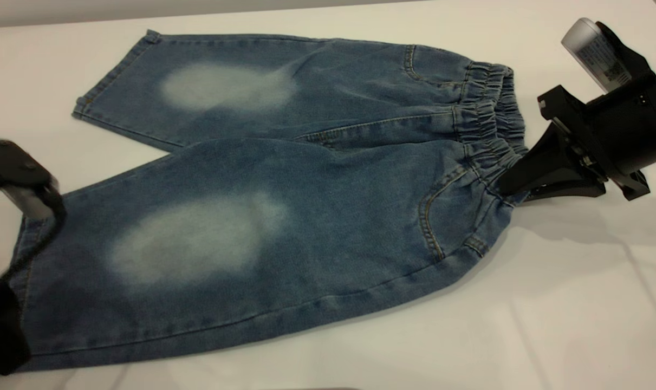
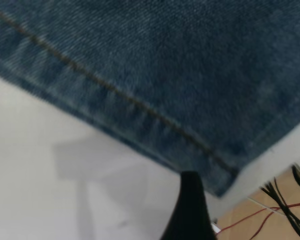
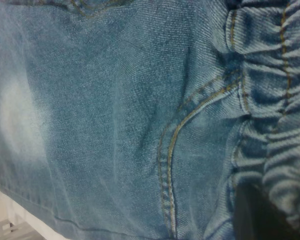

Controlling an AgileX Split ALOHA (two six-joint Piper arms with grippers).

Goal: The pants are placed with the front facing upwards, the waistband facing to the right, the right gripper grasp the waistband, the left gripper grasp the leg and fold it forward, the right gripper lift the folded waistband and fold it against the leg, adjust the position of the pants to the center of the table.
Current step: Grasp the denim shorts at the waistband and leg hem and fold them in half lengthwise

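Observation:
My left gripper next grabs the denim pants by the hem's corner point(image 2: 218, 175) to fold the near leg forward onto the other leg.
Blue denim pants point(image 1: 328, 216) lie flat and front-up on the white table point(image 1: 550, 325), legs to the left. The ruffled waistband point(image 1: 487, 116) is at the right end. My right gripper point(image 1: 506, 189) comes in from the right, shut on the near part of the waistband point(image 3: 270, 100); one dark finger point(image 3: 255, 215) lies under the gathered cloth. At the left end of the near leg is my left gripper point(image 1: 2, 303), with its jaws open. One black finger point(image 2: 190, 210) rests on the table just off the hem's corner point(image 2: 210, 170), holding nothing.
Past the table edge in the left wrist view there is a brown floor with black and red cables point(image 2: 280, 205). Bare tabletop runs in front of the pants and to their right.

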